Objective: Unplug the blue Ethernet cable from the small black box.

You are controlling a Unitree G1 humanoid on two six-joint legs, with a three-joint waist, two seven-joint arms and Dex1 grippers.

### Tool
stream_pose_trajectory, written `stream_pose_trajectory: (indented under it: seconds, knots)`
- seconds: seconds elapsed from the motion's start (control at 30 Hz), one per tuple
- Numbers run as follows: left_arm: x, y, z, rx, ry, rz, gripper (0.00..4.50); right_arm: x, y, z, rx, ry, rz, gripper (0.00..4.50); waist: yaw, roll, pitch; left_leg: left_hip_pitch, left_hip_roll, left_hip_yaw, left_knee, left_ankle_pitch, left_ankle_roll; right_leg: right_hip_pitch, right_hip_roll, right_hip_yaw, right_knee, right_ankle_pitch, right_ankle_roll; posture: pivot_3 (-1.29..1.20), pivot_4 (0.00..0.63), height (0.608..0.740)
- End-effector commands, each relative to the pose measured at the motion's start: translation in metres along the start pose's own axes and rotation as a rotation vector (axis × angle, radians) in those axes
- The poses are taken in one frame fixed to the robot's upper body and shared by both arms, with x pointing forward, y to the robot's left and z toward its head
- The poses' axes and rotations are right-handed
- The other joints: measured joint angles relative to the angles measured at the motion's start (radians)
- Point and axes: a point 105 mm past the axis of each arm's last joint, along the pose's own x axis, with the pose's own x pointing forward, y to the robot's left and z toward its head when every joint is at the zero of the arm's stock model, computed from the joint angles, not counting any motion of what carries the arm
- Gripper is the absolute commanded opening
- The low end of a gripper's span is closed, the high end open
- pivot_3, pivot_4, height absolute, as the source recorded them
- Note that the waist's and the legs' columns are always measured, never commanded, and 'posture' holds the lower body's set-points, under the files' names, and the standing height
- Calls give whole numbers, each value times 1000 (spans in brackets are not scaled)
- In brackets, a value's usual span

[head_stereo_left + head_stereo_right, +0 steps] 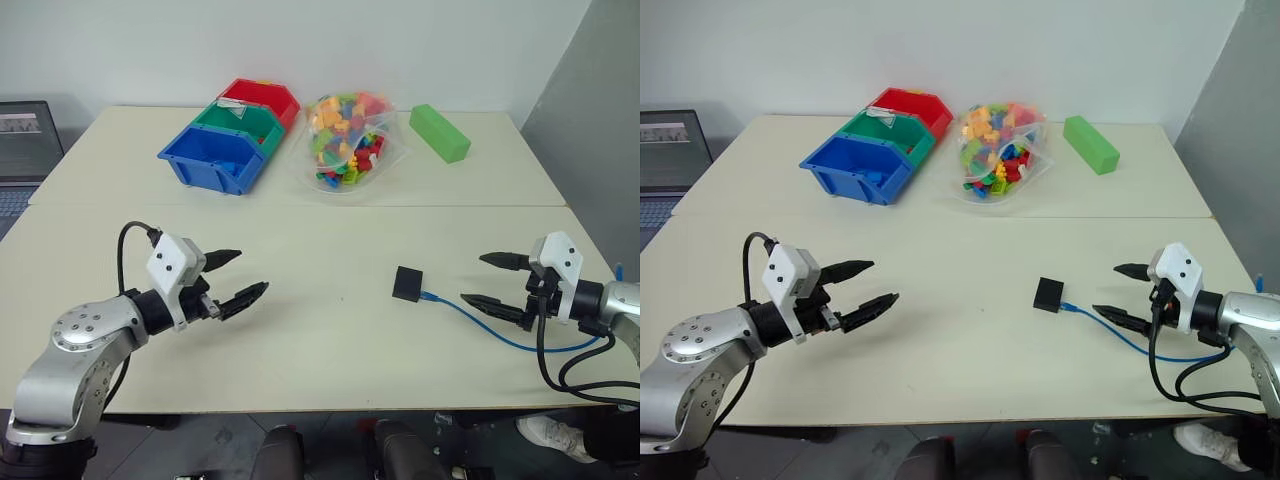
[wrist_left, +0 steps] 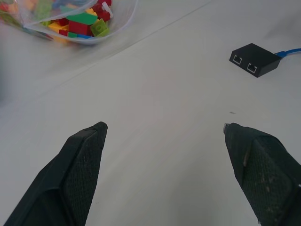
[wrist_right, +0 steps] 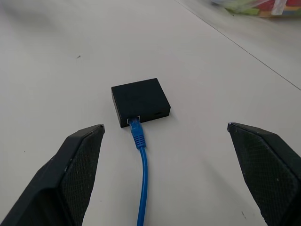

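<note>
Next, my right gripper grabs the blue Ethernet cable by its stiff plug end at the box, because the thin cord behind the plug trails slack.
The small black box lies flat on the pale table, right of centre. The blue Ethernet cable is plugged into its right side and curves off toward the table's right edge; the right wrist view shows the cable's plug seated in the box. My right gripper hovers open just right of the box, its fingers either side of the cable, touching nothing. My left gripper stands open and empty over the table's left half, well away from the box.
Blue, green and red storage bins stand in a row at the back left. A clear bag of coloured bricks and a green block lie at the back. A laptop sits at the far left.
</note>
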Motion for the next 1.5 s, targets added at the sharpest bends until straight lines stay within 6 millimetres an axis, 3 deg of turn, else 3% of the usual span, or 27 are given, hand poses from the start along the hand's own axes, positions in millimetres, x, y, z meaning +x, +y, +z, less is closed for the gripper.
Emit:
stream_pose_trajectory:
  seconds: [0.03,0.5,1.07,1.27,1.5]
  knots:
    - [0,-3,9,34,-20,-32,4226,-5,0,15,-44,-23,-7,4451,0,0,0,0,0,0,0,0,0,0,0,0,0,0,0,0,150,740]
    - [-1,-19,11,33,-8,-108,4226,1,1,17,-46,5,2,4451,0,0,0,0,0,0,0,0,0,0,0,0,0,0,0,0,150,740]
    - [10,-50,20,51,5,-392,4226,50,9,-37,-35,177,97,4451,-1,0,0,0,0,2,1,0,0,-1,0,0,0,0,1,0,150,740]
    - [10,-58,20,48,2,-454,4226,69,6,-47,-8,167,93,4451,-2,0,0,0,0,3,1,0,0,-1,1,0,0,1,1,0,150,740]
    - [12,-57,15,46,17,-458,4226,76,4,-49,-47,188,130,2999,-3,0,0,1,0,3,1,0,0,0,1,0,1,1,2,0,150,740]
